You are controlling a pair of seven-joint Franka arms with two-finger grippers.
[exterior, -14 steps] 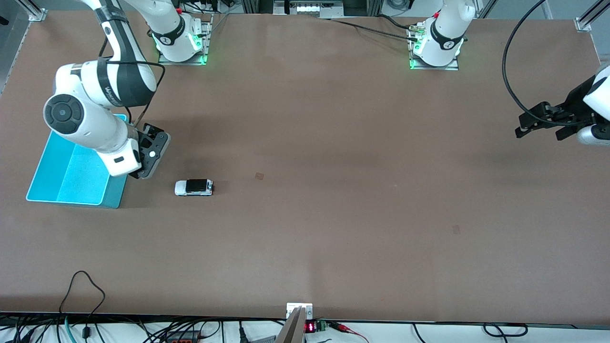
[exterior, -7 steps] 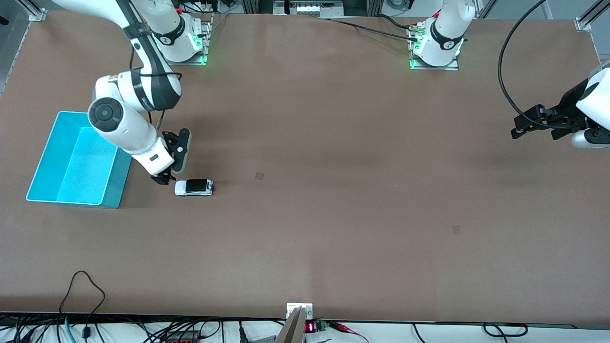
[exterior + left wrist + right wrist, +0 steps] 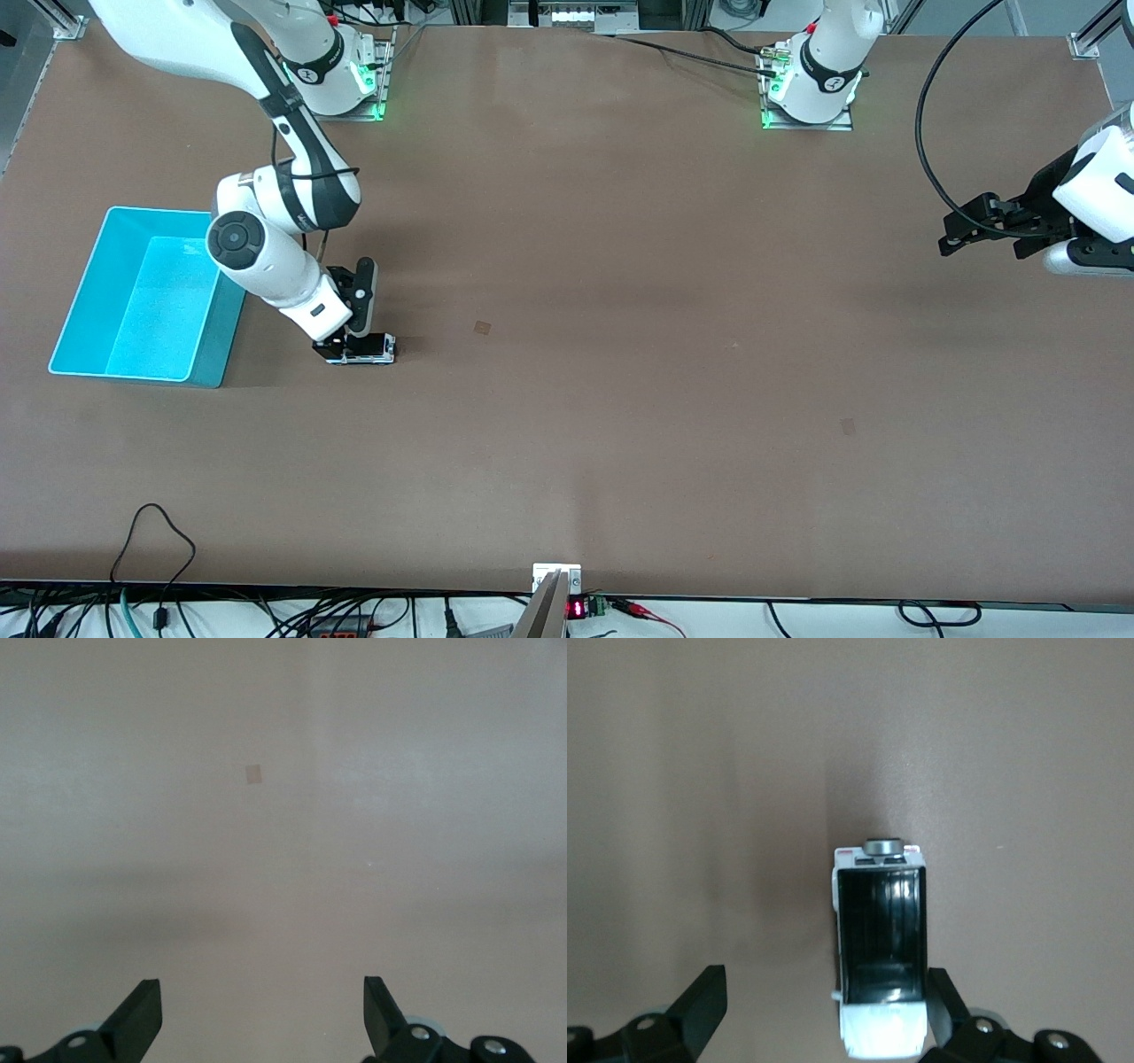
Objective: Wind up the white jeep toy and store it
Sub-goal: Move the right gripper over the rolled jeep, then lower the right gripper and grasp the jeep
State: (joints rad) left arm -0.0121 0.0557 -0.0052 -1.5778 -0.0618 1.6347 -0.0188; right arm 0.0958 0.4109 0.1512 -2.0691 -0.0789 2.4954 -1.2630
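I should first bring my right gripper down toward the middle of the toy's black roof, then close on it. My fingers are still above the roof and short of its middle.
The white jeep toy (image 3: 370, 348) stands on the brown table beside the turquoise bin (image 3: 146, 306), toward the right arm's end. My right gripper (image 3: 341, 347) is down over the toy's white front end and open. In the right wrist view the white jeep toy (image 3: 881, 943) sits between the fingers, close against one finger (image 3: 943, 997) and well apart from the other. Its black roof section and spare wheel point away from the right gripper (image 3: 824, 1010). My left gripper (image 3: 979, 246) waits open over bare table at the left arm's end; the left gripper (image 3: 261, 1010) holds nothing.
The turquoise bin holds nothing. Small tape marks (image 3: 482, 327) (image 3: 848, 426) lie flat on the table. Cables (image 3: 151, 532) run along the table's edge nearest the front camera, and the arm bases (image 3: 337, 80) (image 3: 811, 84) stand along the edge farthest from it.
My right arm swung from over the bin's corner to the toy and came down around its front end, staying open. The left arm drifted slightly toward the table's middle.
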